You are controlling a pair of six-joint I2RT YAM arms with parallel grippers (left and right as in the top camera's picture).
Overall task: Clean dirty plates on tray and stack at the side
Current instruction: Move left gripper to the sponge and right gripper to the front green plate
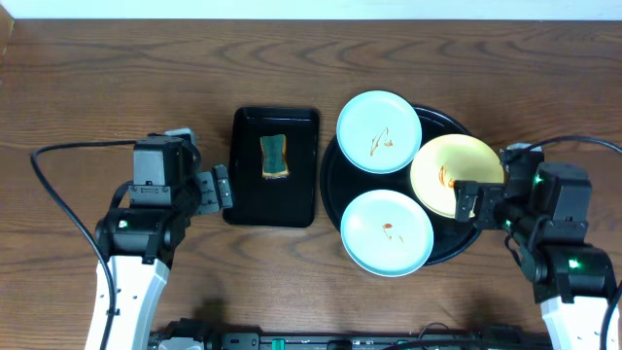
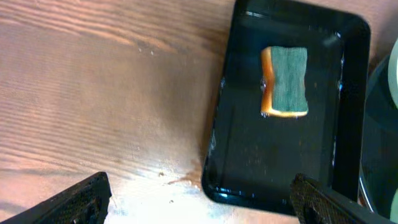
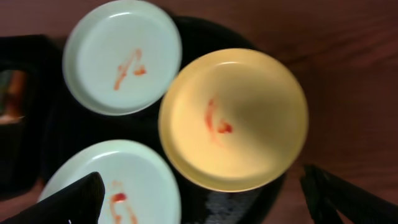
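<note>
My left gripper needs to grab the sponge next across its long sides, from the green side, so that the sponge's orange bottom stays free to clean plates.
Three plates lie on the round black tray (image 1: 439,251), each with an orange-brown smear: a light blue plate (image 1: 378,130) at the back, a light blue plate (image 1: 387,231) at the front, and a pale yellow plate (image 1: 455,173) at the right. In the right wrist view I see the back blue plate (image 3: 122,56), the yellow plate (image 3: 234,119) and the front blue plate (image 3: 124,183). My right gripper (image 1: 466,201) is open and empty above the yellow plate's front edge (image 3: 202,202). My left gripper (image 1: 221,188) is open and empty beside the rectangular tray, over bare wood (image 2: 199,202).
A small rectangular black tray (image 1: 296,199) left of the round tray holds a green and orange sponge (image 1: 274,157), also shown in the left wrist view (image 2: 286,81). The wooden table (image 1: 97,87) extends left and behind.
</note>
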